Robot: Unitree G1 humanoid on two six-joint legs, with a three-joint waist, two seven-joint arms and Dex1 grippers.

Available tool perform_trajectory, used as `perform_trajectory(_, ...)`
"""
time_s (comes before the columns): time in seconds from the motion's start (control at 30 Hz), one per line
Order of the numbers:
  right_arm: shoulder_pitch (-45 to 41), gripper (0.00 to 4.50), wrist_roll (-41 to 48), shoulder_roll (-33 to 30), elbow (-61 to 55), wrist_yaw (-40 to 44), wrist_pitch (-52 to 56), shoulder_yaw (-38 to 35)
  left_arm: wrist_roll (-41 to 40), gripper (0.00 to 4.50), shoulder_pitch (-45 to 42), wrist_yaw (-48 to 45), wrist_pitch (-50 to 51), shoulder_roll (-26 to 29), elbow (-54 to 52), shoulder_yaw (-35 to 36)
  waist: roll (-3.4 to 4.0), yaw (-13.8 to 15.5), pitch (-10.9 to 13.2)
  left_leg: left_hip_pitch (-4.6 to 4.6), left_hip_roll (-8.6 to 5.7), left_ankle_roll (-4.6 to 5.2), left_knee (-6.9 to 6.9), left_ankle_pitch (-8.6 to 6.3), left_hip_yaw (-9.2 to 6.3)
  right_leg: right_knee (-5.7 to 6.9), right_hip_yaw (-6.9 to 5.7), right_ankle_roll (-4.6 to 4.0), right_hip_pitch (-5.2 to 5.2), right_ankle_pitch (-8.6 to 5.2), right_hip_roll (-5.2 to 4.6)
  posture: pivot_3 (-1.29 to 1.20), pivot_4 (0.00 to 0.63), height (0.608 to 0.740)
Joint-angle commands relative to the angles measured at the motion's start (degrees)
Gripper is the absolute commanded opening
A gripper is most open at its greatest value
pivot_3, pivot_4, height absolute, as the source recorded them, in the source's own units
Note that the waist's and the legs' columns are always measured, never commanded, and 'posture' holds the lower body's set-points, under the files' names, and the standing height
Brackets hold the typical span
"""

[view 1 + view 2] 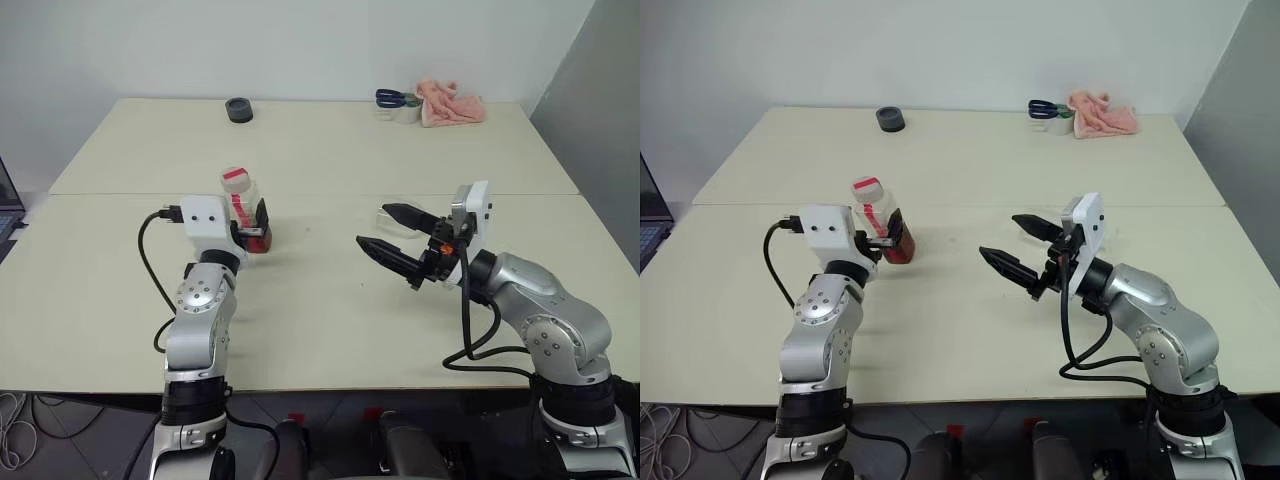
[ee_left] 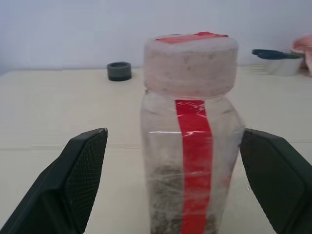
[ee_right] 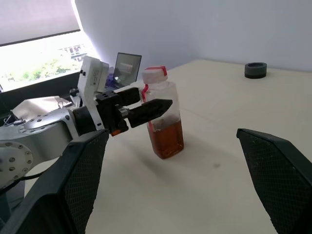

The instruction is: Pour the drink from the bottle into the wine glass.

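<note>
My left gripper's fingers are around the body of the bottle, and its cap is above those fingers. My right gripper next needs to grab the bottle by its whitish cap [image 1: 236, 180] [image 3: 155, 75].
The bottle [image 1: 243, 203], clear plastic with a red label strip and a red-topped cap [image 2: 191, 63], stands upright on the cream table [image 1: 320, 300], left of centre. The amber drink [image 3: 166, 139] fills its lower part. My left gripper [image 1: 250, 225] is open around the bottle's body, and in the left wrist view its right finger meets the bottle's edge, with a gap only on the left. My right gripper [image 1: 373, 226] hovers open and empty to the right of the bottle, pointing at it. The wine glass is partly hidden.
At the table's far edge lie a dark tape roll [image 1: 238, 110], blue-handled scissors [image 1: 390, 97] on a small white dish, and a pink cloth [image 1: 450, 102]. A laptop [image 3: 126, 68] sits off the left side. A seam [image 1: 330, 194] crosses the tabletop.
</note>
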Motion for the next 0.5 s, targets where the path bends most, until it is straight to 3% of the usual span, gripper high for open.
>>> perform_trajectory(0.03,-0.65,4.5,1.01,0.29,-1.84,-0.76,-0.46,-0.78,-0.79,4.48,-3.19,-1.52,-2.9,0.86,2.49,0.03,0.0,-0.01,0.0,0.0,0.0,0.0,0.0,0.0,0.0,0.0,0.0,0.0,0.0,0.0,0.0,0.0,0.15,0.74)
perform_trajectory(0.5,0.38,4.5,1.45,-0.02,-3.14,-2.71,-0.35,-1.6,-0.43,4.48,-7.9,-2.52,-8.42,1.8,11.56,0.74,0.0,-0.02,0.0,-0.02,0.0,0.0,0.0,0.0,-0.04,0.01,-0.01,0.0,-0.01,0.01,-0.01,0.0,0.15,0.74)
